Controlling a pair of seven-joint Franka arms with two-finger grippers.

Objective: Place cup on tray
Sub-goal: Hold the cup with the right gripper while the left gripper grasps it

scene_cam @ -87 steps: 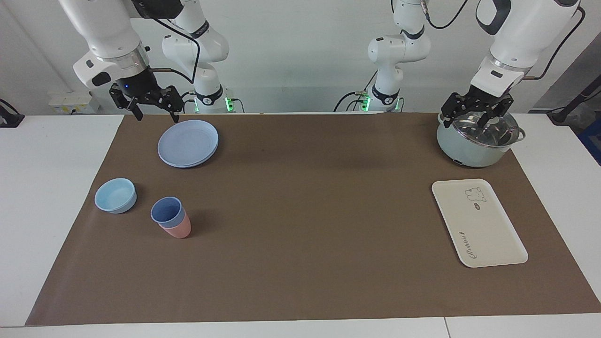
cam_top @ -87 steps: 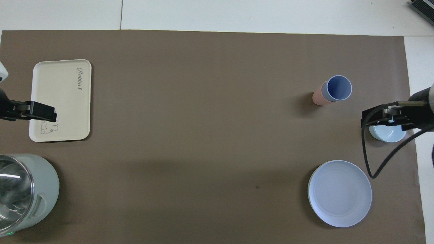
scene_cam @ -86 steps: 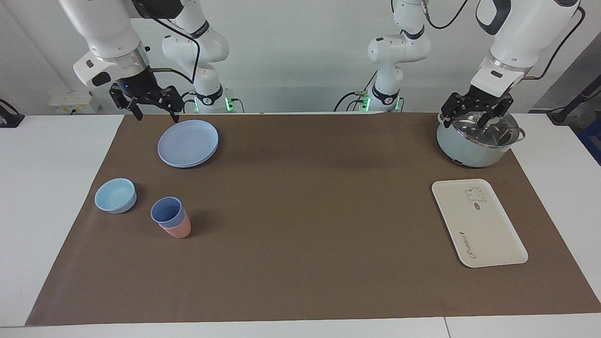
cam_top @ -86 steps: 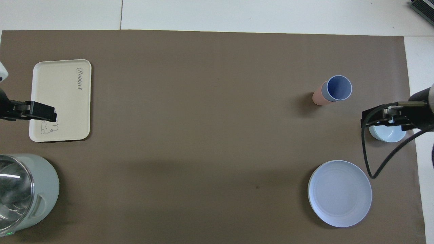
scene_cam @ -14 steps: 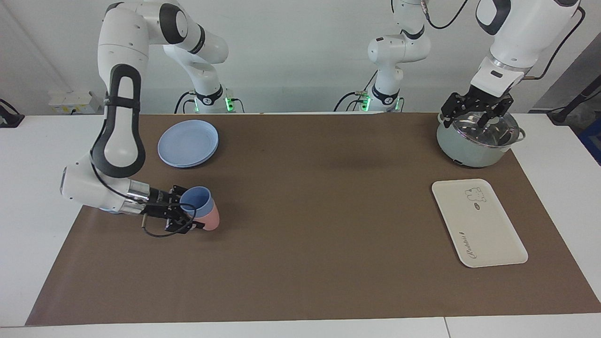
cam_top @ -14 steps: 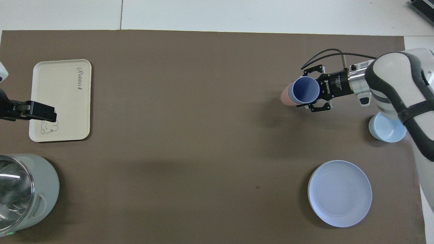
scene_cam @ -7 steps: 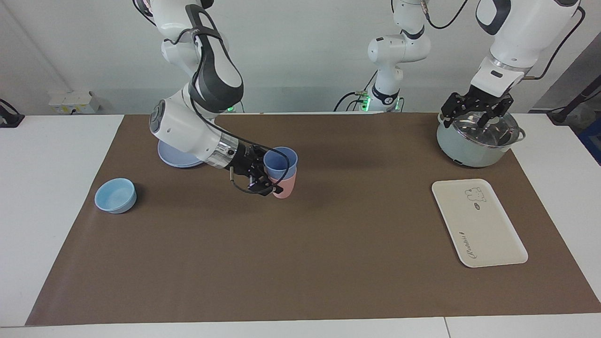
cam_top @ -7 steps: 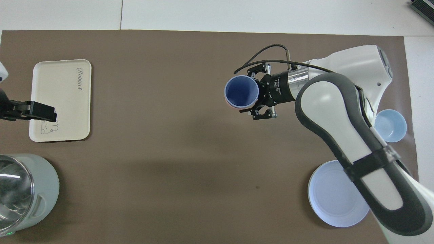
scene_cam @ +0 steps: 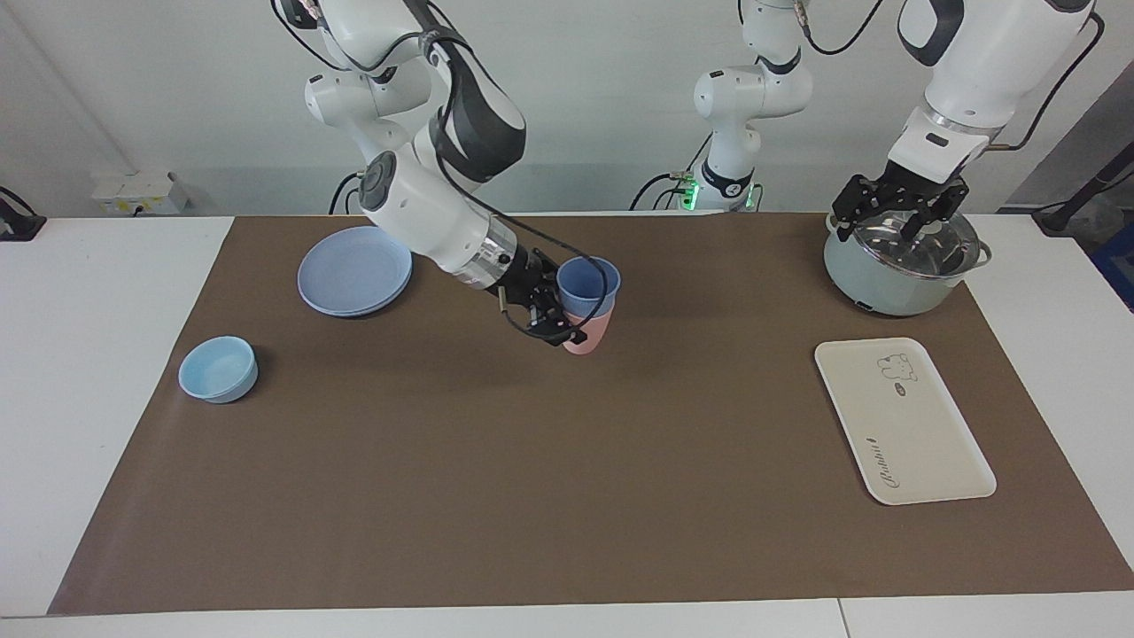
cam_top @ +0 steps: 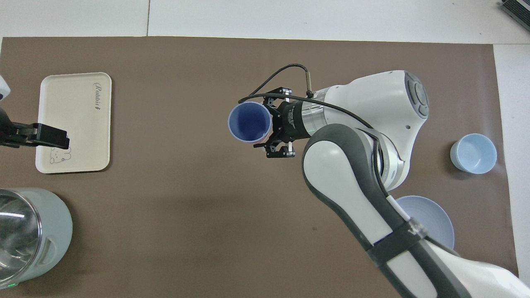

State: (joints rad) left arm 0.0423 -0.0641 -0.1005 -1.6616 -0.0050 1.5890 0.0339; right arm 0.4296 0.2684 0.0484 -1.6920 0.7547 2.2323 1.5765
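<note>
I need to pick up the periwinkle cup next with my left gripper by its exposed rim, because the cup sits nested inside the pink cup.
The periwinkle cup sits nested in a pink cup. My right gripper is shut on this stack from the side and holds it upright in the air over the middle of the brown mat. The cream tray lies flat and bare at the left arm's end of the mat. My left gripper waits open high above the tray, holding nothing.
A pale green pot with a glass lid stands beside the tray, nearer to the robots. At the right arm's end of the mat lie a round blue plate and a light-blue bowl.
My right arm has carried the stacked cups from beside the bowl, lifted, to over the mat's middle, toward the tray's end. The left arm has not moved.
</note>
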